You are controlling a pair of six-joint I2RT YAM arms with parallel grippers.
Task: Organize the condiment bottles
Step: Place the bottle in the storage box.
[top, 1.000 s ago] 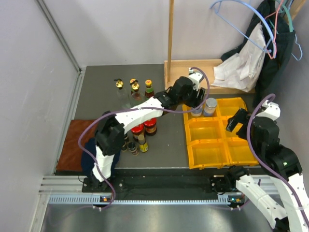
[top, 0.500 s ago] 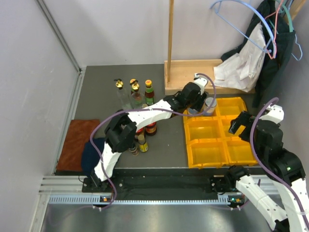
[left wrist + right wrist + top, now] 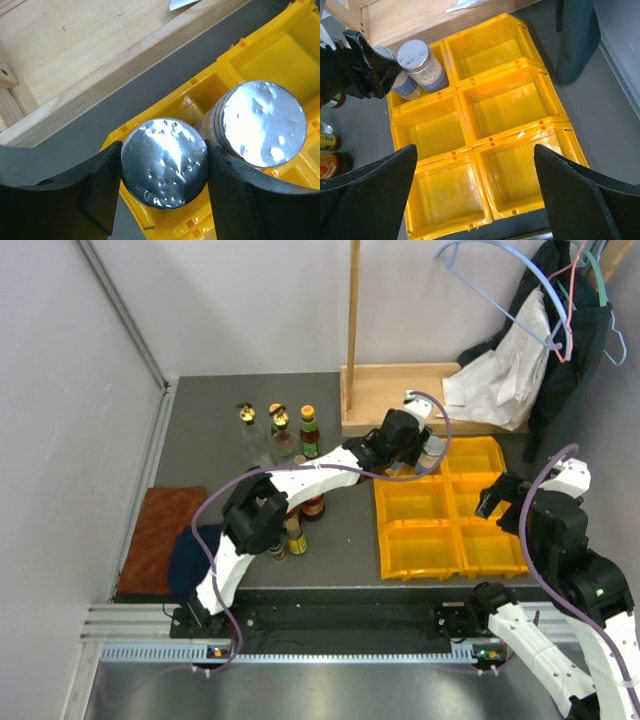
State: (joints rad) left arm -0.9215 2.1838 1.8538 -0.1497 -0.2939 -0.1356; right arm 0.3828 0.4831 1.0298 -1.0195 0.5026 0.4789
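Note:
The silver-lidded jar's base is inside the bin's section and the jar would stand beside the second jar, so it is time for my left gripper to open now.
My left gripper point(image 3: 408, 450) reaches into the far-left compartment of the yellow bin point(image 3: 450, 552). Its fingers point(image 3: 102, 185) press both sides of a silver-lidded jar point(image 3: 165, 162). A second silver-lidded jar point(image 3: 262, 122) stands right beside it, and also shows in the top view point(image 3: 432, 447) and the right wrist view point(image 3: 415, 55). Two gold-stoppered clear bottles point(image 3: 246, 416) and a yellow-capped bottle point(image 3: 308, 426) stand at the back left. Red-lidded jars point(image 3: 313, 506) and small dark bottles point(image 3: 294, 536) sit under the left arm. My right gripper point(image 3: 475, 200) is open and empty above the bin's near compartments.
A wooden tray point(image 3: 400, 390) with an upright post point(image 3: 353, 310) lies just behind the bin. Clothes and hangers point(image 3: 540, 340) hang at the back right. A brown cloth point(image 3: 160, 535) and a dark blue cloth point(image 3: 185, 555) lie at the near left.
My left gripper has come down over the silver-lidded jar in the bin. The yellow bin has slid a little to the left and away. The right arm barely moved.

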